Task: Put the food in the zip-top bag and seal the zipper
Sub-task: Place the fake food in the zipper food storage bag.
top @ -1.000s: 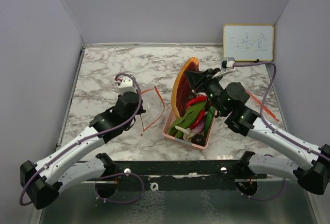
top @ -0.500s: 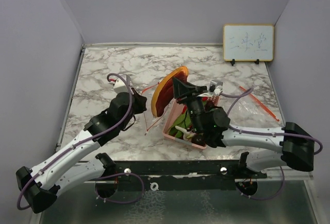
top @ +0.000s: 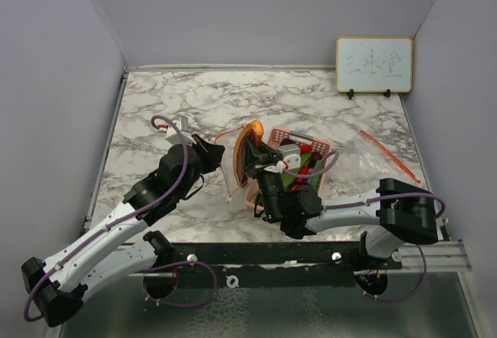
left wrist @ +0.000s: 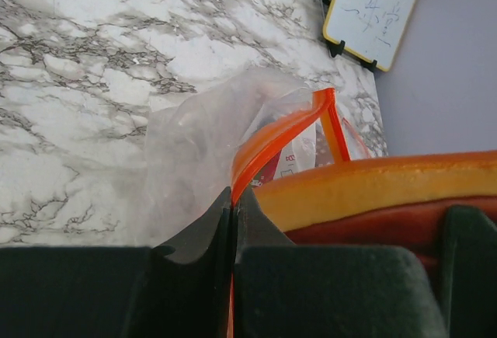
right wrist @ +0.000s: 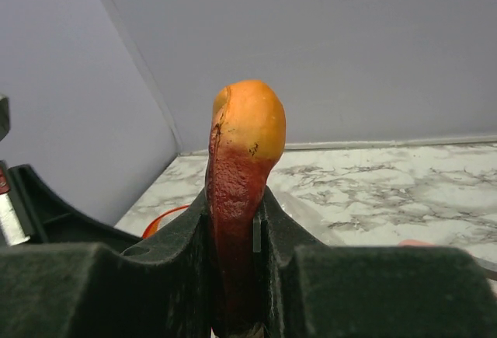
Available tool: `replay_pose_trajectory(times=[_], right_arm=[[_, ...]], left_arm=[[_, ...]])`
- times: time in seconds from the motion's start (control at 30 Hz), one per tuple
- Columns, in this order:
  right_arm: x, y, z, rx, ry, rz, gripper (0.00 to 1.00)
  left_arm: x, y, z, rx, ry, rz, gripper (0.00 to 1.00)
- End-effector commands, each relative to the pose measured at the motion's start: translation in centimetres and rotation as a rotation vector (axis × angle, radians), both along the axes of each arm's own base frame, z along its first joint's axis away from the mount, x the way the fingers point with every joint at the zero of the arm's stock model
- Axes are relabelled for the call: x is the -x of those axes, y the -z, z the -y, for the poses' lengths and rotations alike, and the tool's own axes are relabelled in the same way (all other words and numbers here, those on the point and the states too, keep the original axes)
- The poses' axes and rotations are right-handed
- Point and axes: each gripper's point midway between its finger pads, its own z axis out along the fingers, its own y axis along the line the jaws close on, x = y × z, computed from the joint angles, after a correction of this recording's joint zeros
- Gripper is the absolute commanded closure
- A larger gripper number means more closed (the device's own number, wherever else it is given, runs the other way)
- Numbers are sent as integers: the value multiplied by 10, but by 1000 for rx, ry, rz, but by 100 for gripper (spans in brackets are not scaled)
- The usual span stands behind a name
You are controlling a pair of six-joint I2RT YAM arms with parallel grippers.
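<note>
My right gripper needs to move the slice about 5 cm to the left and about 4 cm down into the bag before it lets go. The slice is outside the bag's orange zipper edges and would fall outside the bag if I opened now.
My left gripper (left wrist: 233, 198) is shut on the orange zipper edge (left wrist: 279, 140) of the clear zip-top bag (left wrist: 210, 132), holding its mouth up off the marble. My right gripper (right wrist: 235, 198) is shut on a flat slice of food (right wrist: 245, 144), red with an orange rim. In the top view this slice (top: 247, 150) stands on edge right against the bag's mouth (top: 230, 165), between the left gripper (top: 220, 153) and the right gripper (top: 253, 161). More food, red chilies and green pieces (top: 301, 169), lies in the pink basket (top: 320, 145).
A second clear bag with an orange zipper (top: 386, 153) lies flat at the right. A small whiteboard (top: 373, 64) stands at the back right corner. Grey walls close in the marble table on three sides. The right arm stretches low across the front of the basket.
The right arm has swung left, carrying the slice from above the basket to the bag's mouth. The left gripper has moved right and forward with the bag's edge.
</note>
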Motion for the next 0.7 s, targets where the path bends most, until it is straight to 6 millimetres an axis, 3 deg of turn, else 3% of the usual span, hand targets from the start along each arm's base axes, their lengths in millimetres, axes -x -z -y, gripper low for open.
replay_pose_trajectory(times=[0.0,0.07,0.17,0.37,0.67], right_arm=[[16,-28,-2,-69,-52,42,98],[20,-18,-15,-76,-144,-32,97],[24,-6,-18,-49,-185,-82,98],[22,9,-35,25,-192,-119,98],[16,29,-52,100,-187,-214,98]], left_arm=[[-15,-45,6,46,-20,95,100],[-18,-56,7,46,-21,118,100],[-20,-70,6,59,-32,151,100],[-20,-83,13,114,-5,196,100],[-12,-119,22,157,85,348,100]])
